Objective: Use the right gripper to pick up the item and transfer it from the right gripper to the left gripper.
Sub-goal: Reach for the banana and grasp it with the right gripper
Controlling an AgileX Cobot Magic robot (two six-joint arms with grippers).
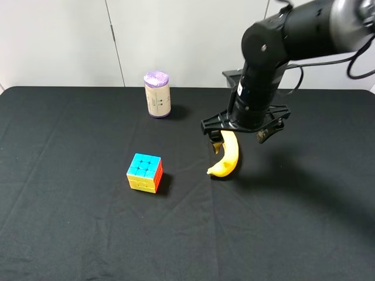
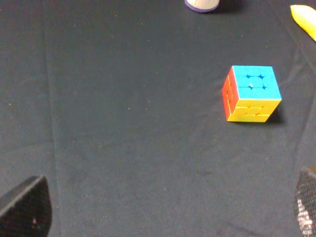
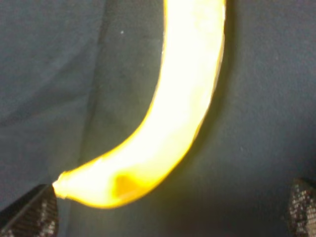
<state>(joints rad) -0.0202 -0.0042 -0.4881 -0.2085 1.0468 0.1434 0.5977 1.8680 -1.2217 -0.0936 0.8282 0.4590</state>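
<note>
Next, my right gripper grabs the banana (image 1: 227, 157) by its curved body (image 1: 229, 153), to pass the banana over to my left gripper.
The yellow banana (image 1: 227, 157) lies on the black cloth right of centre. My right gripper (image 1: 239, 137) hangs just above its far end, open, with one finger on each side and nothing held. In the right wrist view the banana (image 3: 187, 98) fills the picture, its stem end close to one fingertip (image 3: 29, 215), and the right gripper (image 3: 165, 212) stands wide open around it. My left gripper (image 2: 165, 207) is open and empty above bare cloth. Its arm does not show in the exterior high view. The tip of the banana (image 2: 306, 17) shows at the edge of the left wrist view.
A multicoloured puzzle cube (image 1: 144, 172) sits left of the banana and also shows in the left wrist view (image 2: 251, 94). A purple-topped cylinder (image 1: 157, 94) stands upright at the back; its base (image 2: 201, 4) shows in the left wrist view. A white wall lies behind the table.
</note>
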